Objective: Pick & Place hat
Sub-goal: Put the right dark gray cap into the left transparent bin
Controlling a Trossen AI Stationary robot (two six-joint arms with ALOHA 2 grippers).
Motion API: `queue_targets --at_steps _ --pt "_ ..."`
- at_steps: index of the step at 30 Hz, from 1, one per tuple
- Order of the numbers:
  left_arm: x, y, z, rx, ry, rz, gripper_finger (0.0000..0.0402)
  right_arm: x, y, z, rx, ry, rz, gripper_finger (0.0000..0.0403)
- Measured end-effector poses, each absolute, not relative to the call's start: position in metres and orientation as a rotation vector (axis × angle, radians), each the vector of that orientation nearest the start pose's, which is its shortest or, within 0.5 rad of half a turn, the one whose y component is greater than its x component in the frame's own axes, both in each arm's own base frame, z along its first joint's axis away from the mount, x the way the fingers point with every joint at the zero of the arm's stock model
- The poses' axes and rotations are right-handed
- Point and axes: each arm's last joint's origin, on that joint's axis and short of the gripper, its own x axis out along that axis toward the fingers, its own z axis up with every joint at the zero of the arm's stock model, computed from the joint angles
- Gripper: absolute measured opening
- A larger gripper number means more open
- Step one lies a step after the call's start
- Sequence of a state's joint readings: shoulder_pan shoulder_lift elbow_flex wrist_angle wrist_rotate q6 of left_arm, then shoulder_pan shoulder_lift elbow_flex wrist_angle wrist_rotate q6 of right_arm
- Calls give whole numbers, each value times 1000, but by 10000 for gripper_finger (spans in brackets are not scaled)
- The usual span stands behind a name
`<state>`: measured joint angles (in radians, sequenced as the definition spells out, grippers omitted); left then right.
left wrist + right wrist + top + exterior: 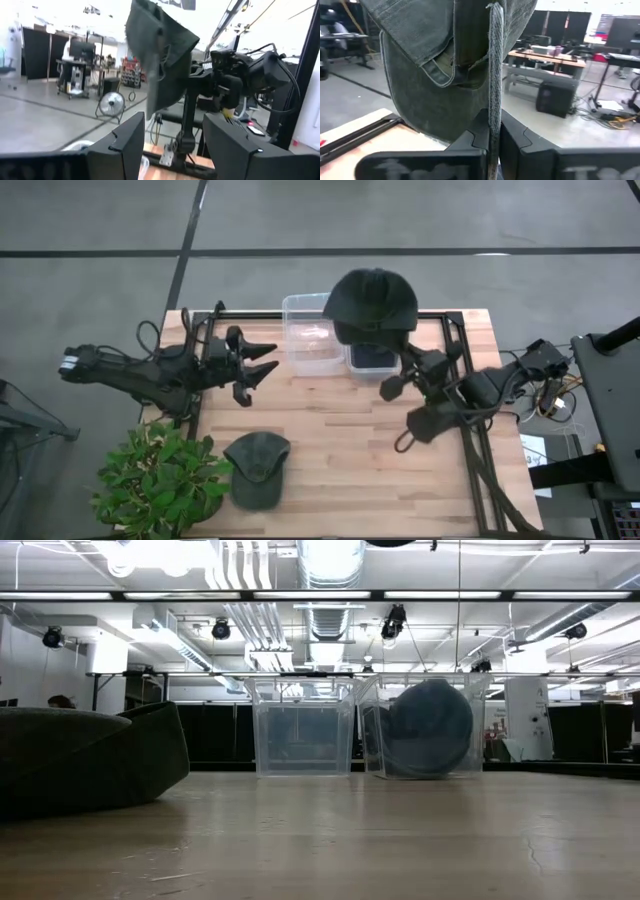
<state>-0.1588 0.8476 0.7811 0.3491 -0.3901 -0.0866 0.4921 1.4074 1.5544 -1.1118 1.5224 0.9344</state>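
Observation:
The grey-green cap needs to go in a clear bin (311,348). My left gripper should grab it next by its rim (242,463), beside the back strap.
A dark grey cap (372,302) is up in the air over the two clear bins, held by my right gripper (492,137), which is shut on it. The left wrist view shows the same cap (160,55) raised on the right arm. A second grey-green cap (257,468) lies flat on the near part of the table and also shows in the low view (90,765). My left gripper (267,358) is open and hovers left of the bins, touching nothing. My right gripper pinches a thin edge of the cap (494,85) between its two fingers (470,142). The edge shows end-on, so I cannot tell whether it is the brim or the rim. The cap is lifted clear, with its crown (427,75) spreading out beyond the fingertips.
Two clear bins stand at the far middle of the table: one (312,340) holds nothing that shows, and the other (372,360) holds a dark blue hat (428,728). A potted plant (160,480) sits at the near left corner. Bare wood lies between the bins and the lying cap.

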Motion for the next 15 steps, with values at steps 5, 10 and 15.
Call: queue_targets --at_steps 5,10,15 --pt "202 -20 366 -128 -292 231 194 247 88 407 -13 64 -1074 11" --pt "225 -18 363 -94 -256 263 194 259 88 416 11 102 -1011 12" --pt "246 -13 373 -46 -247 312 194 266 92 426 -16 92 -988 12"
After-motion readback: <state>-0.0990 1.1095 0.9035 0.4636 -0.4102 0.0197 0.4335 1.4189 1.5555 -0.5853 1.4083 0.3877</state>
